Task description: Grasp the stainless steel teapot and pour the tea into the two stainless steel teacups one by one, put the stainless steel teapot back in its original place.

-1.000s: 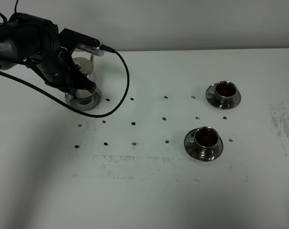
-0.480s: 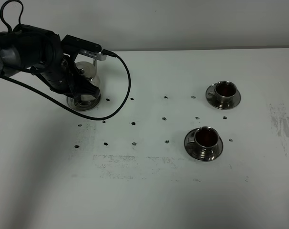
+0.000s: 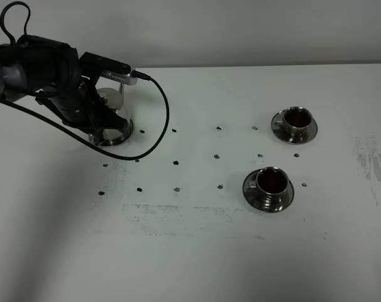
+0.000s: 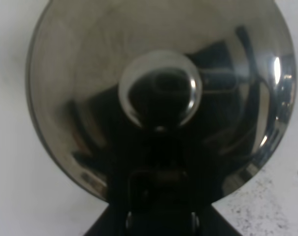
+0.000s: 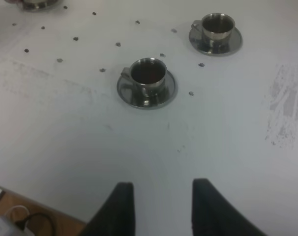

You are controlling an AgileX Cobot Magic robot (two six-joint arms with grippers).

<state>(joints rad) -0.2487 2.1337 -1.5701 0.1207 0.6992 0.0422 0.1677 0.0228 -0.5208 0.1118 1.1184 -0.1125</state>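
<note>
My left gripper releases the teapot now, since the teapot's lower edge rests on the white tabletop beside the black dots, so the teapot would stand.
The stainless steel teapot (image 3: 115, 130) stands at the far left of the table, mostly covered by my left arm. Its domed lid and knob (image 4: 160, 91) fill the left wrist view. My left gripper (image 4: 160, 220) is shut on the teapot at its handle side, which lies in dark shadow. The two stainless steel teacups sit on saucers at the right, one farther back (image 3: 297, 120) and one nearer (image 3: 270, 184), both with dark tea inside. The right wrist view shows the near cup (image 5: 148, 73) and the far cup (image 5: 218, 25). My right gripper (image 5: 161, 204) hangs open above bare table, well short of them.
A black cable (image 3: 158, 119) loops from the left arm over the table beside the teapot. Small black dots (image 3: 176, 163) mark a grid across the table's middle. Grey scuffs (image 3: 373, 167) lie near the right edge. A table edge with wires (image 5: 21, 216) shows under the right gripper.
The left arm has moved slightly down with the teapot, which now sits lower and more hidden. Cups and right gripper have not moved.
</note>
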